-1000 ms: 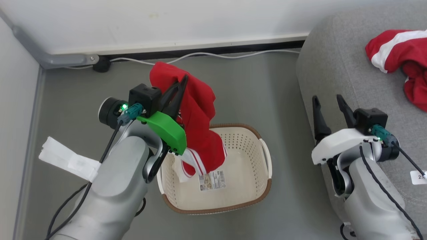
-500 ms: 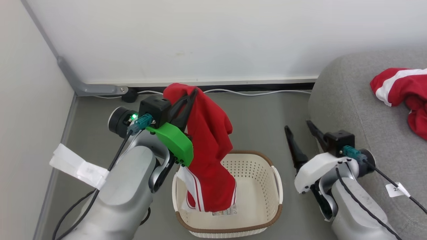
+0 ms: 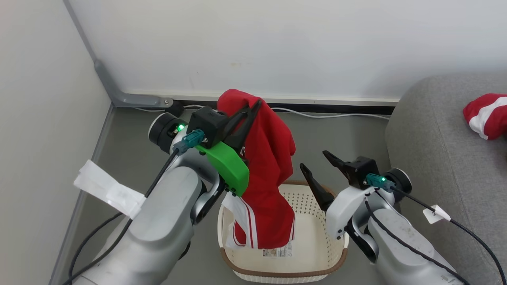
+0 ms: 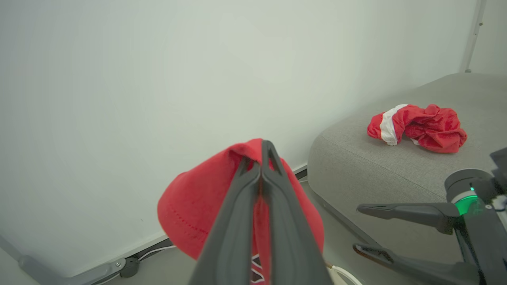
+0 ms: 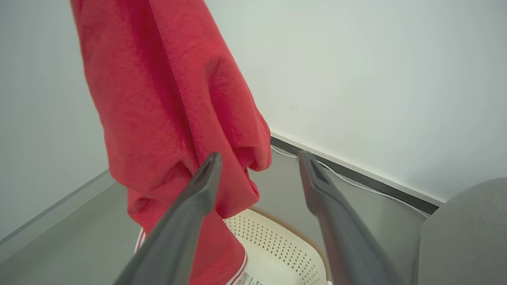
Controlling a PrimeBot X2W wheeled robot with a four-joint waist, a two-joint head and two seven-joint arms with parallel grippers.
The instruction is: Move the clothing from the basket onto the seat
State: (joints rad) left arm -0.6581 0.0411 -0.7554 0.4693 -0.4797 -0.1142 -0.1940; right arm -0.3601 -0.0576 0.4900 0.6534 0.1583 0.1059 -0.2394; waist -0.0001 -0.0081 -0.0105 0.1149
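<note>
My right gripper grabs the red garment by its plain red fold [image 3: 281, 152] next, to carry the clothing onto the seat [image 3: 435, 158].
My left gripper [image 3: 255, 106] is shut on the top of a red garment [image 3: 265, 166] with white stripes at its hem. The garment hangs down and its lower end reaches into the cream basket [image 3: 313, 237] on the floor. The left wrist view shows the fingers [image 4: 237, 206] pressed together with red cloth [image 4: 190, 213] bunched around them. My right gripper [image 3: 314, 159] stands open just right of the hanging garment, above the basket's right rim, with nothing between its fingers. A second red and white garment [image 3: 485, 114] lies crumpled on the grey seat [image 3: 435, 158].
A white wall and a dark skirting with a white cable [image 3: 336, 115] run behind the basket. A grey conduit [image 3: 119, 95] runs down the corner at the left. Grey floor lies between the basket and the seat.
The head camera has tilted up and the picture has shifted. My left gripper has lifted the garment higher over the basket. My right gripper has swung left, away from the seat, toward the hanging garment.
</note>
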